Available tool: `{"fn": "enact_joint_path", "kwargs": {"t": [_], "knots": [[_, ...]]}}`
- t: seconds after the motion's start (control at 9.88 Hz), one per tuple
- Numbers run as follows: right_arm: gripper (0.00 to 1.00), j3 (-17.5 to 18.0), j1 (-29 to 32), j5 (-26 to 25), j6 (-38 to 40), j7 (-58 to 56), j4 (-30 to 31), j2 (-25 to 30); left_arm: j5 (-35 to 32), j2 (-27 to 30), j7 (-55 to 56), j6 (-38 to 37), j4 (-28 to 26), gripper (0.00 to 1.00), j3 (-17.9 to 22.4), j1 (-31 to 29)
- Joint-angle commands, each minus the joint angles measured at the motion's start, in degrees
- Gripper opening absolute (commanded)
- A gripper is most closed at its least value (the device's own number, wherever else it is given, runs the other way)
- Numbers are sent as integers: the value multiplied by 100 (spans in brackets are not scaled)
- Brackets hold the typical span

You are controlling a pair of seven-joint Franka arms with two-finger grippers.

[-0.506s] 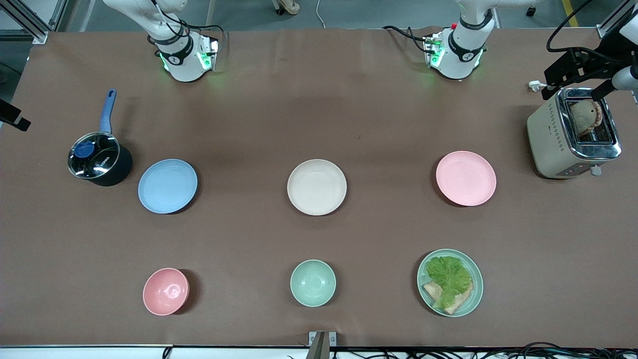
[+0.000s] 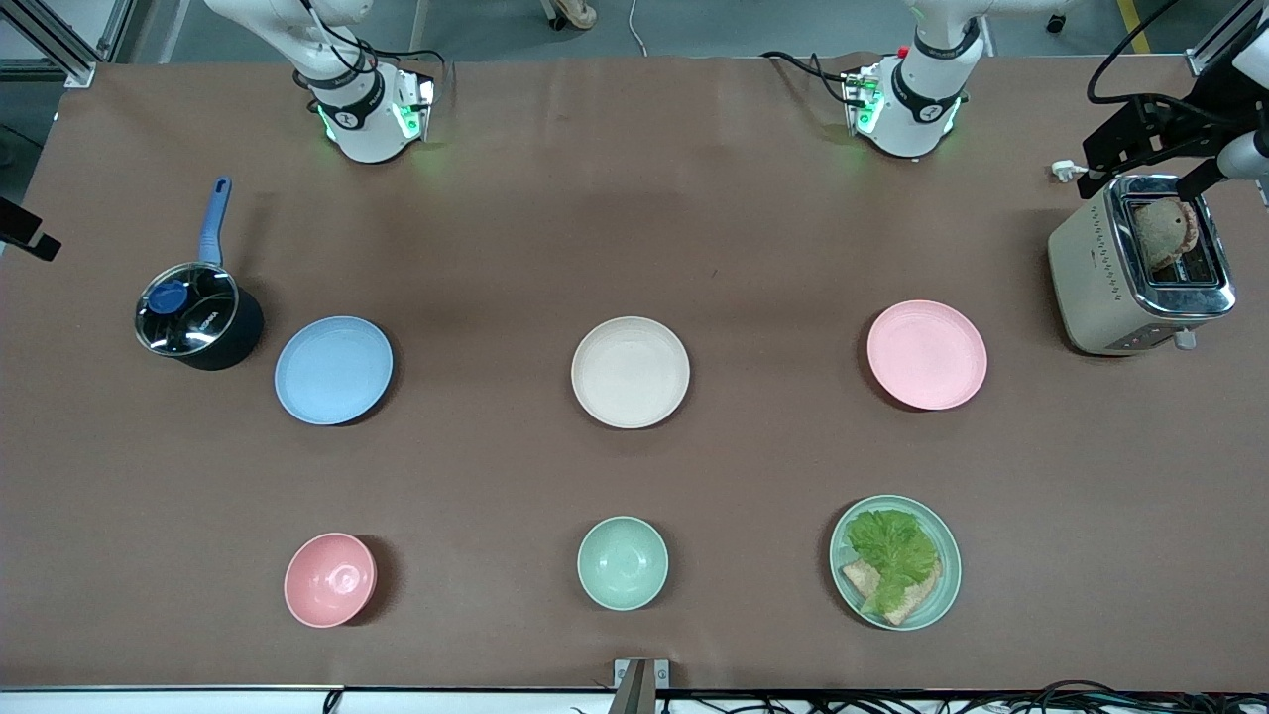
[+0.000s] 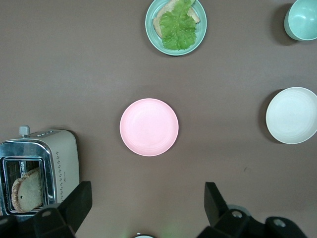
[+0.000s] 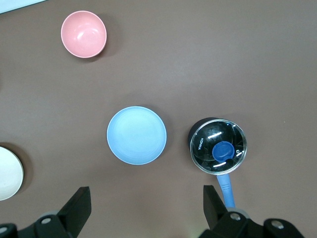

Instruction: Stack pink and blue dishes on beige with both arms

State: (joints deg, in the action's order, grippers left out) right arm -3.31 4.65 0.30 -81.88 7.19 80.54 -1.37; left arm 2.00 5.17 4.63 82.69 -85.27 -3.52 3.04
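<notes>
The blue plate's broad round side (image 2: 334,369) is too wide for the fingers to reach across, so my right gripper needs to pinch the plate's thin rim (image 2: 279,368) beside the pot next.
The beige plate (image 2: 631,372) lies in the middle of the table with nothing on it. The pink plate (image 2: 927,354) lies beside it toward the left arm's end, and the blue plate (image 2: 334,370) toward the right arm's end. In the left wrist view my left gripper (image 3: 148,201) hangs high over the table between its base and the pink plate (image 3: 149,127), open and holding nothing. My right gripper (image 4: 147,203) is also open and holding nothing, high over the table near the blue plate (image 4: 136,135). Both grippers show at least partly in the front view.
A dark pot (image 2: 198,317) with a glass lid and a blue handle stands beside the blue plate. A toaster (image 2: 1140,268) with bread in it stands at the left arm's end. Nearer the camera are a pink bowl (image 2: 330,579), a mint bowl (image 2: 623,562) and a mint plate (image 2: 947,585) with lettuce and bread.
</notes>
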Motion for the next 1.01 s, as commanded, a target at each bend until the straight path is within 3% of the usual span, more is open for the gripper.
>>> {"fn": "enact_joint_path", "kwargs": {"t": [0.0, 0.2, 0.61, 0.91], "knots": [[100, 24, 10, -4, -21, -407, 76, -29, -7, -68, -67, 37, -183, 100, 62, -5], [100, -3, 176, 14, -335, -1025, 600, -266, -7, -445, -276, 211, -323, 99, 263, -31], [100, -82, 458, 523, -2905, -2016, 2953, -380, 230, -831, -1146, 2379, -2262, 100, 764, -49], [100, -126, 467, 1109, -4577, -2624, 4090, -941, 335, -1613, -2192, 3480, -2854, 99, 888, -206]]}}
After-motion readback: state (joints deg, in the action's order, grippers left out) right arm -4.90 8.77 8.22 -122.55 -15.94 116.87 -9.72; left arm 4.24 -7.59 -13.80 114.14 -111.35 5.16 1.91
